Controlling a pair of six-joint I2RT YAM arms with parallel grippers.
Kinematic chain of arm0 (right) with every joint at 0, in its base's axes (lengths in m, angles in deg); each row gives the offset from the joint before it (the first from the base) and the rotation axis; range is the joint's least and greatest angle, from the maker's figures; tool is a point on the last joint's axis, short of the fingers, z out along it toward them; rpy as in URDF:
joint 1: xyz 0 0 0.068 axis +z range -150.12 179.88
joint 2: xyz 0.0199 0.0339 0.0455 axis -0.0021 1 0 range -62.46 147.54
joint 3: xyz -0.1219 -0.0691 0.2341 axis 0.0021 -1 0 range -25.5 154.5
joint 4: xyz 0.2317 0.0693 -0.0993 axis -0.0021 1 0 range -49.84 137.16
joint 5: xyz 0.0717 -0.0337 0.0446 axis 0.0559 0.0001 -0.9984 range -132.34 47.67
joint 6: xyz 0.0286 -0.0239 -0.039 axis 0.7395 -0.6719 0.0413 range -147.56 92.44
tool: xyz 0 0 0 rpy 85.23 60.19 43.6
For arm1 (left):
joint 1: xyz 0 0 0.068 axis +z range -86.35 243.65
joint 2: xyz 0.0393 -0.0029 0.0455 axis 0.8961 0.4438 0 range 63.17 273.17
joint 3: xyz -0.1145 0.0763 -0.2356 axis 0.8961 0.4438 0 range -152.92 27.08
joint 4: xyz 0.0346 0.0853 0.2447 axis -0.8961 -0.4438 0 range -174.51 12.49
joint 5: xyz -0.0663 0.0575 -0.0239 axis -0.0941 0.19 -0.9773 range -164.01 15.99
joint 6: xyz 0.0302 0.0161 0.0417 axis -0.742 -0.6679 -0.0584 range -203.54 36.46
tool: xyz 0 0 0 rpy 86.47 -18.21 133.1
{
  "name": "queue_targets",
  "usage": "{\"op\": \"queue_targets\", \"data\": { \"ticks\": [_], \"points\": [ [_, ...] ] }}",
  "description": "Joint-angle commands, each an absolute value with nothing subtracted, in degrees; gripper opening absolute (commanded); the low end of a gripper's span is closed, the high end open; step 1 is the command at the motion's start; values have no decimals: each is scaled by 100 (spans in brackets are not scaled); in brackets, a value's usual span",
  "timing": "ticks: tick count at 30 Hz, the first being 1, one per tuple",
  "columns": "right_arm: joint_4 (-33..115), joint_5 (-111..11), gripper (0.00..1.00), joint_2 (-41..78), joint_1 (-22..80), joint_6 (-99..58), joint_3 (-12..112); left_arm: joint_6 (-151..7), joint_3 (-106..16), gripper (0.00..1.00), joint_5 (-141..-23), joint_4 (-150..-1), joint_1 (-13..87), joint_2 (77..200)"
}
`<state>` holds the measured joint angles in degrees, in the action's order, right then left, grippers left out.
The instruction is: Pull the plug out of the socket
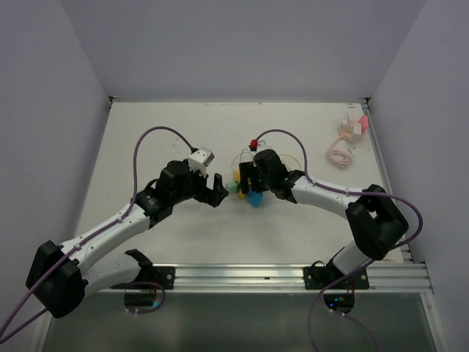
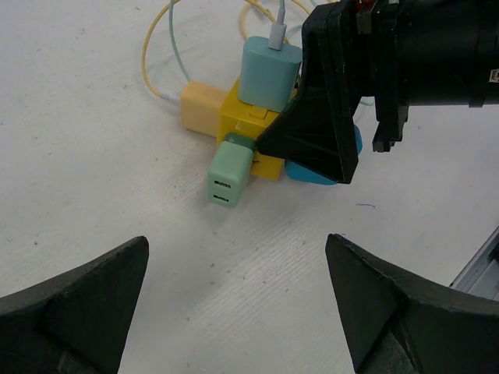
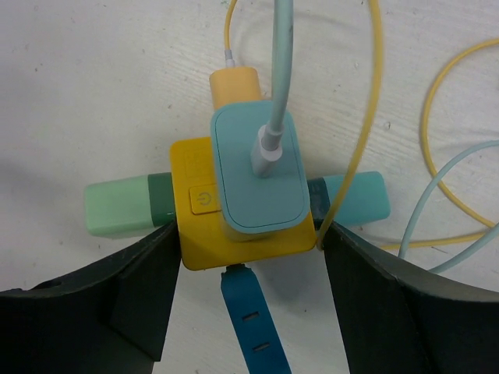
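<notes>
My left gripper grabs the pale green plug's loose end point(image 1: 231, 188) point(image 2: 228, 178) by its opposite sides next, to pull the plug straight off the socket.
A yellow socket cube point(image 3: 199, 234) lies mid-table point(image 1: 240, 192) with several plugs in it. A pale green plug point(image 2: 228, 178) sticks out toward my left gripper. A light blue adapter point(image 3: 257, 171) with a cable sits on top. An orange adapter point(image 3: 234, 84), a teal adapter point(image 3: 355, 199) and a dark blue plug point(image 3: 253, 319) fill the other sides. My right gripper point(image 3: 249, 234) straddles the cube, and both fingers touch its near corners. My left gripper point(image 2: 236, 241) is open and empty, a short way from the green plug's free end.
Yellow and pale blue cables point(image 3: 437, 156) loop on the table behind the cube. A pink and white charger point(image 1: 350, 130) with a coiled cable point(image 1: 338, 156) lies at the far right. A metal rail point(image 1: 293, 275) runs along the near edge.
</notes>
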<state>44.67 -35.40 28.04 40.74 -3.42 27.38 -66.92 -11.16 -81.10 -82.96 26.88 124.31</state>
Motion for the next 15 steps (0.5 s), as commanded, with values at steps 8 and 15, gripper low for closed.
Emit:
{"op": "queue_targets", "data": {
  "ticks": [8, 15],
  "points": [
    [4051, -3847, 48, 2667, 4092, -612, 2767, -6781, -1273, 99, -8324, -7848, 2665, 12934],
    [4086, -3970, 13, 2447, 4092, -682, 2714, -6974, -1282, 99, -8359, -7312, 2674, 13453]
  ]
}}
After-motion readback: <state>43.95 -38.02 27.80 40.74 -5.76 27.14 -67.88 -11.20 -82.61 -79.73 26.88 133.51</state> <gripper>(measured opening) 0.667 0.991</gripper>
